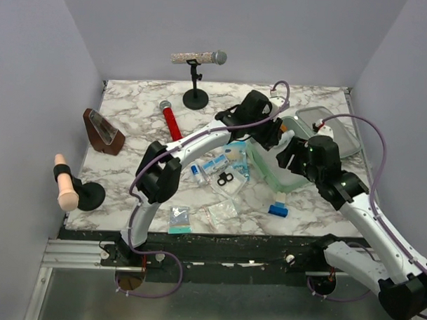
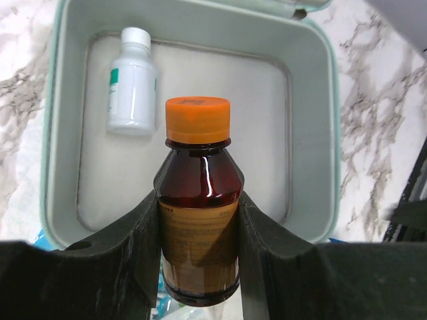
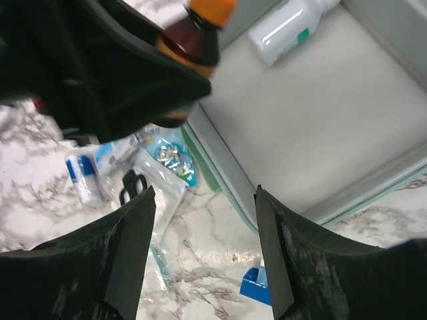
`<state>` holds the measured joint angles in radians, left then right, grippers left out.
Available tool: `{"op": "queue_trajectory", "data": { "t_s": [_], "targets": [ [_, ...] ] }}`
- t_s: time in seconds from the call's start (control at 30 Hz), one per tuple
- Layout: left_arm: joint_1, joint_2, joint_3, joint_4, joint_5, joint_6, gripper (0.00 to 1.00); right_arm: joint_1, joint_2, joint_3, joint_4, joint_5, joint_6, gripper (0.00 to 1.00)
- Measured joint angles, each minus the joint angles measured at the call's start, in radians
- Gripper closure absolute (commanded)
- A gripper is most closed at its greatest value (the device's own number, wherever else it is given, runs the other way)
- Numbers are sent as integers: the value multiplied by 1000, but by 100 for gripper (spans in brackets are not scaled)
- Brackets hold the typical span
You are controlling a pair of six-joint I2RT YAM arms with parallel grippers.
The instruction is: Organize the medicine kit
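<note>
I need to lower the amber bottle about 7 cm and move it about 5 cm to the right, inside the kit, with my left gripper before I release it. The amber bottle's bottom hangs over the kit's near side, so it would drop short if I opened now.
The medicine kit [image 2: 313, 133] lies open, a mint-green case with a pale grey inside; it also shows as the kit [image 3: 320, 133] and the kit [image 1: 263, 174]. A white bottle [image 2: 132, 87] lies inside it at the far left. My left gripper [image 2: 200, 223] is shut on an amber bottle [image 2: 199, 193] with an orange cap, held above the kit's left wall. My right gripper [image 3: 203, 200] hangs open and empty over the kit's rim and the marble beside it. The amber bottle [image 3: 193, 40] and the white bottle [image 3: 290, 23] show above it.
Clear pouches and small packets [image 1: 223, 178] lie left of the kit, one pouch holding black scissors [image 3: 132, 187]. A small blue-and-white box [image 1: 278, 208] sits in front. A red microphone [image 1: 171, 120], a microphone stand [image 1: 196, 96] and a brown wedge [image 1: 102, 131] stand further left.
</note>
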<state>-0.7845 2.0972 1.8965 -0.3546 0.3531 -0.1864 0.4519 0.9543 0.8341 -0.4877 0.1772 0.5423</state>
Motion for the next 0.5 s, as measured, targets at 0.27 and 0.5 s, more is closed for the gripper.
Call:
{"op": "queue_trajectory", "data": {
  "t_s": [0.27,0.5],
  "targets": [
    [-33,208,196,-138,1,78,66,0,-111,9,-56,86,4,31],
    [-63,348,369,-180,2,98,52,0,-120,-20,-114,110,4,31]
  ]
}}
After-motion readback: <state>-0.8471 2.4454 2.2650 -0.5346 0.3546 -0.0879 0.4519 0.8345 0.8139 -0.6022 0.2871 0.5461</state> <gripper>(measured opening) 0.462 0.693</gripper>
